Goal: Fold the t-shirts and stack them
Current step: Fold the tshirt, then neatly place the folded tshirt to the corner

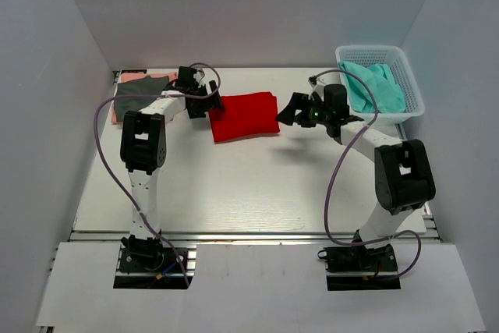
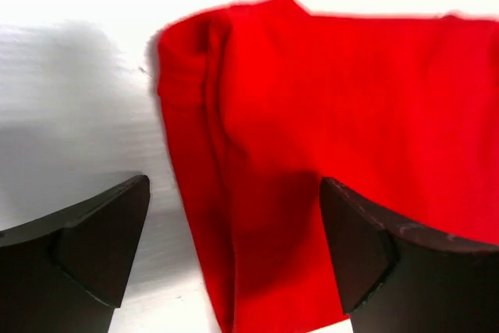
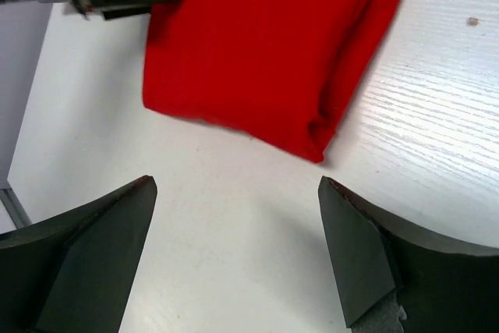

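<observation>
The shirt's edge is still below my left gripper's finger, as a shadow shows, so my left gripper needs to go about 4 cm to the right and about 2 cm lower before it closes on it.
A bright red t-shirt (image 1: 244, 115) lies folded at the back middle of the table; it also shows in the left wrist view (image 2: 335, 122) and the right wrist view (image 3: 265, 44). My left gripper (image 1: 213, 104) is open, its jaws straddling the shirt's left edge (image 2: 234, 247). My right gripper (image 1: 290, 108) is open and empty just right of the shirt (image 3: 234, 224), above bare table. A dark grey t-shirt (image 1: 144, 88) lies folded on a salmon pink one (image 1: 117, 111) at the back left corner.
A white lattice basket (image 1: 405, 76) at the back right holds teal fabric (image 1: 374, 87). Grey walls enclose the table on three sides. The arm bases and cables stand at the near edge.
</observation>
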